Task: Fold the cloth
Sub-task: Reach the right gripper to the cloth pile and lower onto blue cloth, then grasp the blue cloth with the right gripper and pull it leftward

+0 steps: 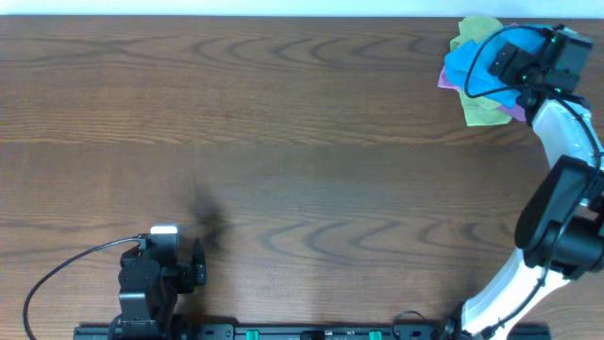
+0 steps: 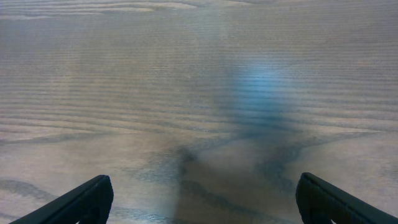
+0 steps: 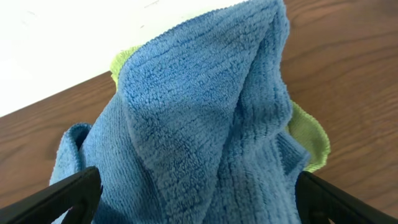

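My right gripper's fingers are above the cloth and closing now would miss the fold between them, so they go lower, before closing on it.
The sky-blue cloth [image 1: 466,70] lies crumpled on a pile at the table's far right corner. In the right wrist view it [image 3: 205,106] rises in a bunched fold that fills the space between my fingers. My right gripper [image 3: 199,199] is open wide, one finger on each side of the cloth; in the overhead view it [image 1: 507,66] sits over the pile. My left gripper [image 2: 202,202] is open and empty above bare wood, at the near left [image 1: 166,238], far from the cloth. No white tag shows.
A lime-green cloth [image 1: 478,32] lies under the blue one and also shows in the right wrist view [image 3: 311,140]. A purple-pink cloth [image 1: 514,111] peeks out beneath. The pile sits close to the table's far edge [image 1: 283,18]. The wood table [image 1: 283,142] stretches between the arms.
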Available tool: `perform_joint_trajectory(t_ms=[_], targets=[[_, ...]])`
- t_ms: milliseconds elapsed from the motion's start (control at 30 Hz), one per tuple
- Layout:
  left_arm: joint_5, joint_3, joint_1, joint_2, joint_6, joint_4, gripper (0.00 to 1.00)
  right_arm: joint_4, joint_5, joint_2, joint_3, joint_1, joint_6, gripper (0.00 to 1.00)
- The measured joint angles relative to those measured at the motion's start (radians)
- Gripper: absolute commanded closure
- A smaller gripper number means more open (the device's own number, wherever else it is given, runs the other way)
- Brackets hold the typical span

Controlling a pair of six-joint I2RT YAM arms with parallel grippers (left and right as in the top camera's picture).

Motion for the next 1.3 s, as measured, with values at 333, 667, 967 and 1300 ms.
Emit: perform_joint_trajectory(t_ms=[333, 667, 967, 1300], targets=[[0.0, 0.0, 0.0, 0.0, 0.0, 0.0, 0.05, -0.001, -0.016, 0.061, 0.002, 0.0, 0.036, 0.16], [0.0, 0.0, 0.0, 0.0, 0.0, 0.0, 0.05, -0.003, -0.019, 0.077, 0.002, 0.0, 0.047, 0.78], [0.0, 0.0, 0.0, 0.0, 0.0, 0.0, 0.05, -0.027, -0.129, 0.069, 0.002, -0.001, 0.047, 0.99], [0.0, 0.0, 0.0, 0.0, 0.0, 0.0, 0.05, -0.267, -0.163, -0.24, 0.003, 0.002, 0.015, 0.99]])
